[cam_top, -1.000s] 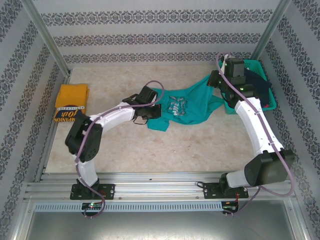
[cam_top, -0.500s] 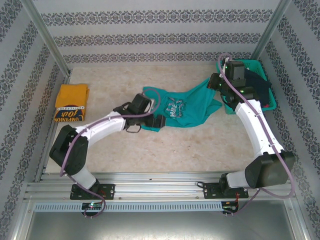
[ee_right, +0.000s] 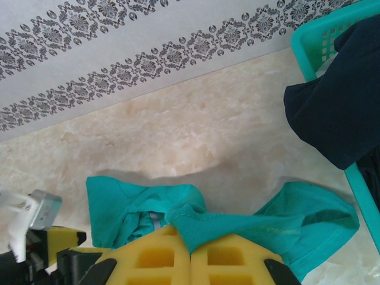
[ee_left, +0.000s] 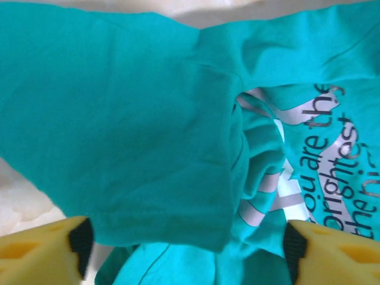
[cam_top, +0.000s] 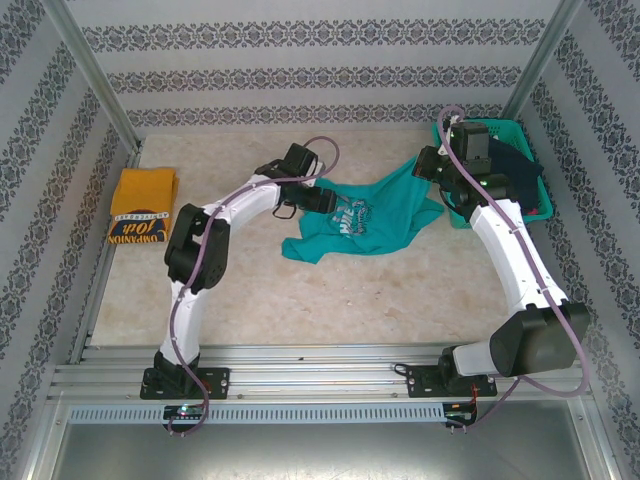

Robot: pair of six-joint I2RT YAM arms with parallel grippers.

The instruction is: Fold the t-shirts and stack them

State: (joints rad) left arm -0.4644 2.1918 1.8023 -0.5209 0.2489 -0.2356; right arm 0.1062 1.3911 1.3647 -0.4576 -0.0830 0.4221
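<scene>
I next need to grab the teal-green t-shirt's folded flap (ee_left: 169,238) by its edge with my left gripper, opposite the hem my right gripper holds, to stretch it flat for folding.
The teal-green t-shirt (cam_top: 370,215) lies crumpled at mid-table, white lettering up. My left gripper (cam_top: 328,202) hovers over its back-left part. In the left wrist view its yellow fingers (ee_left: 41,255) stand far apart, open, with a folded flap of the shirt (ee_left: 119,119) lying between them. My right gripper (cam_top: 428,170) is shut on the shirt's right hem and holds that corner up off the table. In the right wrist view the pads (ee_right: 154,261) pinch the teal cloth (ee_right: 297,219). The mustard-yellow t-shirt (cam_top: 142,190) lies folded at the far left.
A teal mesh basket (cam_top: 525,135) stands at the back right with a dark navy garment (cam_top: 515,170) in it, close to my right wrist. In the right wrist view the basket's rim (ee_right: 314,41) and the navy garment (ee_right: 338,107) are on the right. Patterned walls enclose the table.
My left gripper opened and let go of the shirt's near-left part, then swung back over the shirt's back-left area. The right gripper kept its hold and barely moved.
</scene>
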